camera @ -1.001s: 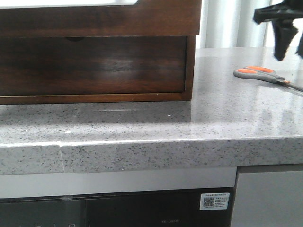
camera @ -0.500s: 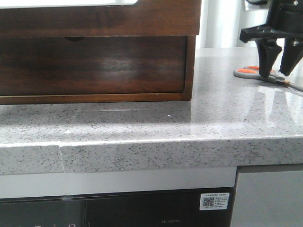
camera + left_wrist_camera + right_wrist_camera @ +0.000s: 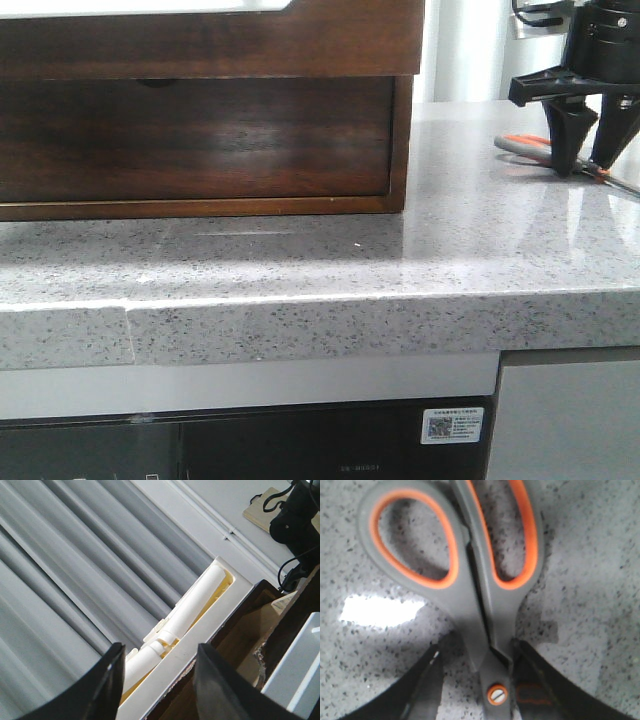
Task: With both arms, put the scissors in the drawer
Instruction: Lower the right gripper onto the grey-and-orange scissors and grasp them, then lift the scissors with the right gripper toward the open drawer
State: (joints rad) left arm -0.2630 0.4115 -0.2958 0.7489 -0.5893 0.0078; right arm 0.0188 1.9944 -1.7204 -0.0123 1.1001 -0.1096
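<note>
My right gripper should close on the scissors now, because they are between its fingers near the orange pivot screw in the right wrist view.
The scissors (image 3: 522, 146), grey handles lined in orange, lie slightly tilted on the speckled counter at the far right. My right gripper (image 3: 583, 166) stands open, fingers pointing down on either side of them. In the right wrist view the scissors (image 3: 470, 590) run between the fingers of the right gripper (image 3: 477, 650) near the orange pivot screw; one finger is close against the handle neck, the other is apart from it. The dark wood drawer (image 3: 200, 140) is open, at the left. My left gripper (image 3: 160, 652) is open with nothing in it, up by the cabinet's top, and does not show in the front view.
The wooden cabinet (image 3: 405, 140) stands on the grey stone counter (image 3: 420, 270), whose front edge is close to the camera. A white tray (image 3: 200, 645) holding a white roll sits on top of the cabinet, with grey curtains (image 3: 75, 570) behind it.
My right gripper has come down from above and slightly left until its open fingers straddle the scissors. The scissors have tilted slightly, and the drawer has not moved.
</note>
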